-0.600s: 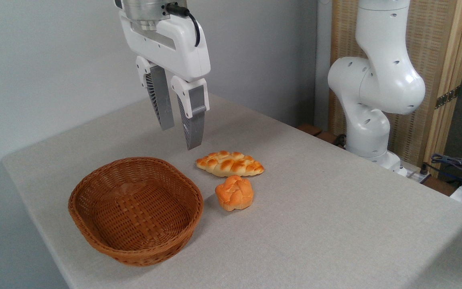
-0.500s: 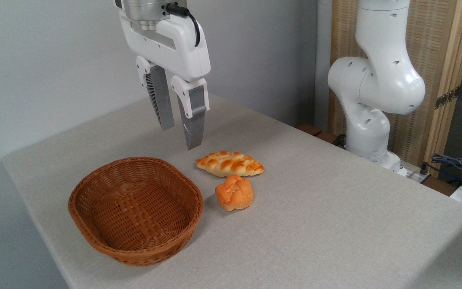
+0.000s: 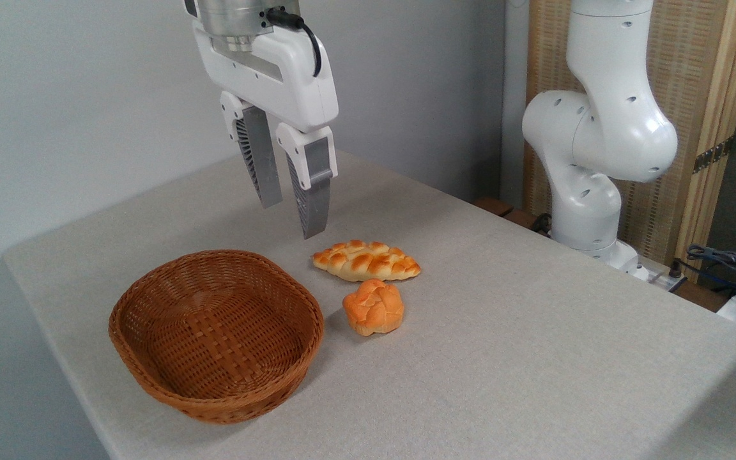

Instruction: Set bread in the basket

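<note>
Next, my gripper grabs the small knotted roll by its rounded body [image 3: 373,308] to put it into the basket.
The bread [image 3: 374,307], a small round knotted roll with a glossy orange crust, lies on the grey table just right of the basket. The basket [image 3: 151,306] is an oval brown wicker one with low sides and nothing inside. My gripper [image 3: 292,220] hangs open in the air above the table, behind the basket's far right rim and up-left of the roll, holding nothing between its grey fingers [image 3: 314,204].
A longer braided oval loaf [image 3: 366,260] lies just behind the roll, right below my fingertips' height. The arm's white base [image 3: 588,191] stands at the table's far right. Cables [image 3: 726,262] sit off the right edge. The table [image 3: 534,358] ends at the left and back, and runs out of view at the front.
My gripper has hardly moved, still open. The roll, loaf and basket have not moved.
</note>
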Robot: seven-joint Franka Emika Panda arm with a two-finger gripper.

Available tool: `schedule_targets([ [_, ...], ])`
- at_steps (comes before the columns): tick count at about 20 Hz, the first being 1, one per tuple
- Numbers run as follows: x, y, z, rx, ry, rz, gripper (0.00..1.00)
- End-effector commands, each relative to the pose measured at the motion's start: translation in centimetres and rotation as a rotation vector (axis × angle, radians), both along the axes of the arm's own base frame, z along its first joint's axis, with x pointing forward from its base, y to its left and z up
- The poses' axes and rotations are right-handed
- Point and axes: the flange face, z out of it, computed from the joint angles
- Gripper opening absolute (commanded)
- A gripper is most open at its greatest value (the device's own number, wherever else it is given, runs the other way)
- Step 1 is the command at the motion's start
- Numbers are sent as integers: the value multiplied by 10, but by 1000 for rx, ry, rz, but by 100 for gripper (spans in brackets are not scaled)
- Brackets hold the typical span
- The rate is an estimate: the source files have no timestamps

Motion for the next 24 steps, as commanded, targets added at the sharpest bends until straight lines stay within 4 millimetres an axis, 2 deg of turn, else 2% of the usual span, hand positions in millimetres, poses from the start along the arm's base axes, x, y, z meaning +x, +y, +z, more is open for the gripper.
schedule_targets([
  [1, -23, 1, -11, 6, 42, -19, 100],
  [5, -49, 2, -33, 7, 86, -46, 100],
  [8, -64, 3, -64, 10, 92, -76, 100],
  [12, -69, -1, -116, 11, 113, -109, 100],
  [17, -73, 0, -161, 13, 102, -135, 100],
  [19, -75, -1, -177, 12, 91, -136, 100],
  [24, -83, -8, -201, 7, 117, -148, 100],
])
